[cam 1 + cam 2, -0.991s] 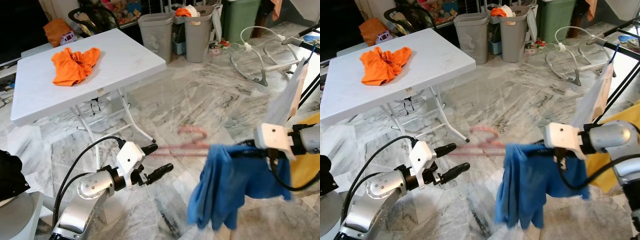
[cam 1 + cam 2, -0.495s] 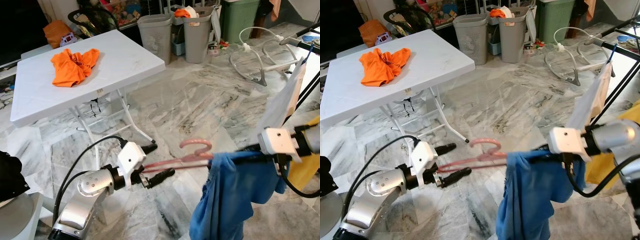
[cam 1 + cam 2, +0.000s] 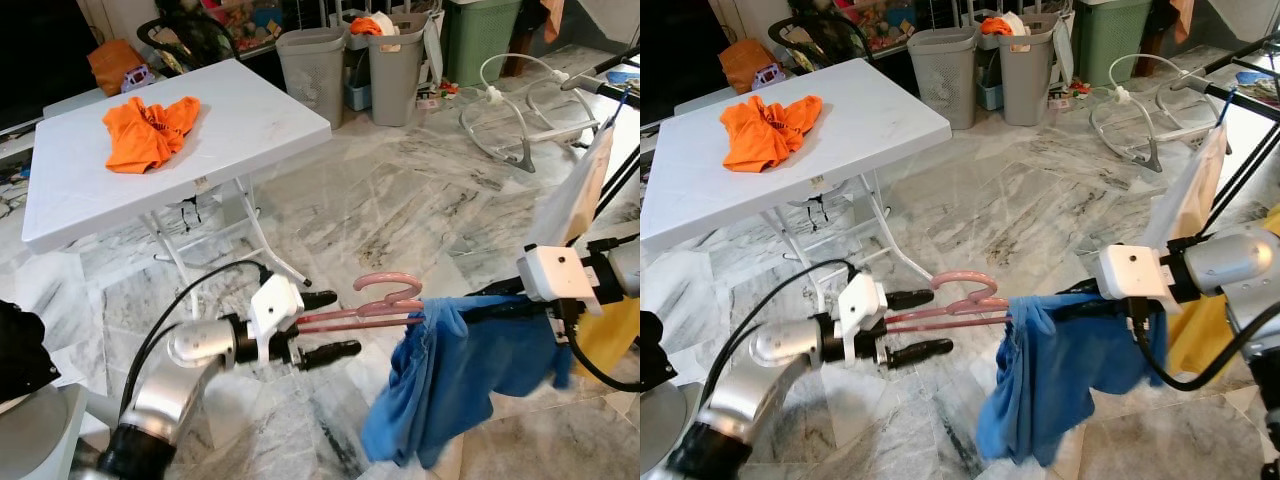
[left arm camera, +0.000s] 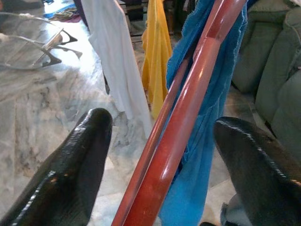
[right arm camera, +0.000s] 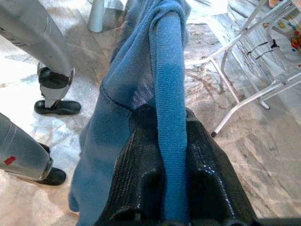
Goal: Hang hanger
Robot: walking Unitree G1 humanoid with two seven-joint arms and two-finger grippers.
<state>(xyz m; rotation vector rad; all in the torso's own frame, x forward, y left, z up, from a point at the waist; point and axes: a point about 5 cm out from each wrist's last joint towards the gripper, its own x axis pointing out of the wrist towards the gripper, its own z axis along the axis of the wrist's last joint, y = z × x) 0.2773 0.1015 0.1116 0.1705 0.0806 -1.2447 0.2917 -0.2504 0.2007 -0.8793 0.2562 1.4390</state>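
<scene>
My left gripper is to grab the hanger next by its bare end, where the bars lie open. The blue garment hangs over the hanger's other half.
A pink hanger is held level above the marble floor, its hook up, with a blue garment draped over its right half. My right gripper is shut on the cloth-covered end; the right wrist view shows its black fingers pinching the blue garment. My left gripper is open at the bare left end. In the left wrist view the hanger's bars run between the spread fingers without touching them.
A white folding table with an orange garment stands back left. Grey bins line the back. At the right, a drying rack carries a white cloth and a yellow cloth. A white tube frame lies on the floor.
My left gripper has reached forward to the right, and its fingers now straddle the hanger's bare end. The hanger has steadied and the blue garment has swung a little.
</scene>
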